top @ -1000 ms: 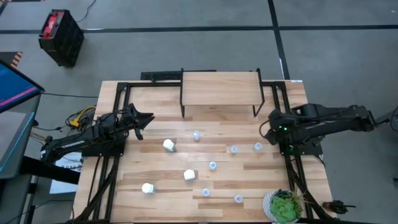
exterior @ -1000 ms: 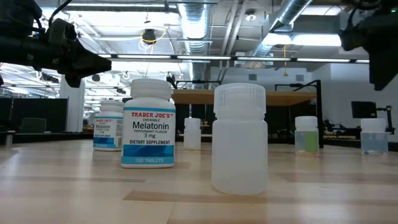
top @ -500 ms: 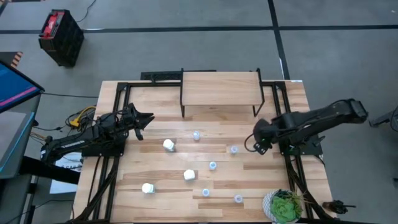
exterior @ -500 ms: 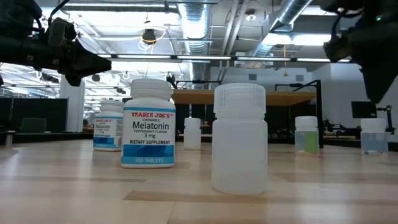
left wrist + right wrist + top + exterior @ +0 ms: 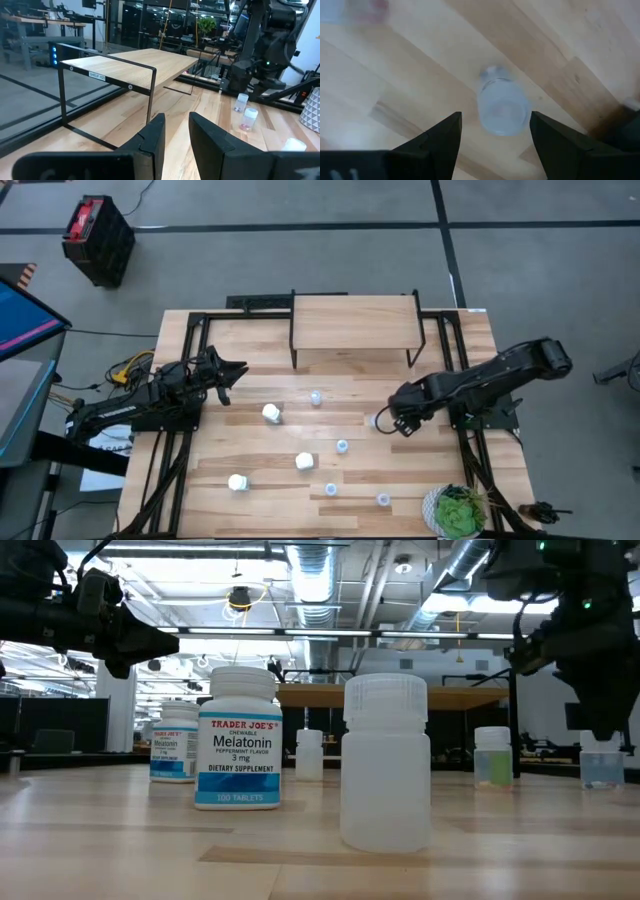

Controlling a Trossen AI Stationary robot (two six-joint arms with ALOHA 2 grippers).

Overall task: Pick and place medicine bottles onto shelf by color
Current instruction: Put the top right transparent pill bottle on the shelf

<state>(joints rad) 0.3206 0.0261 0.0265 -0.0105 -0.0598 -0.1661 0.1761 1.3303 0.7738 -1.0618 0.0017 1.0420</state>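
The medicine bottles need to be sorted onto the shelf, so my right gripper should next grab the small translucent bottle by its round cap.
Several small translucent bottles and three larger white ones stand upright on the plank table. The shelf stands on thin black legs at the far middle, with nothing on it. My right gripper hangs open over the table's right half, fingers pointing down. In its wrist view a small translucent bottle stands on the wood below, between the two fingers and clear of both. In the high view, a small bottle shows at that gripper's left edge. My left gripper waits level and partly open at the table's left, holding nothing.
A green plant in a white pot stands at the near right corner. More bottles are spread over the table's middle: four small ones and three white ones. Black frame rails run along both table sides.
My right gripper has swung from the table's right edge toward the left and come down, tipping from a slant until its fingers point down. It now hangs over a small translucent bottle and has stayed open. No bottle has moved.
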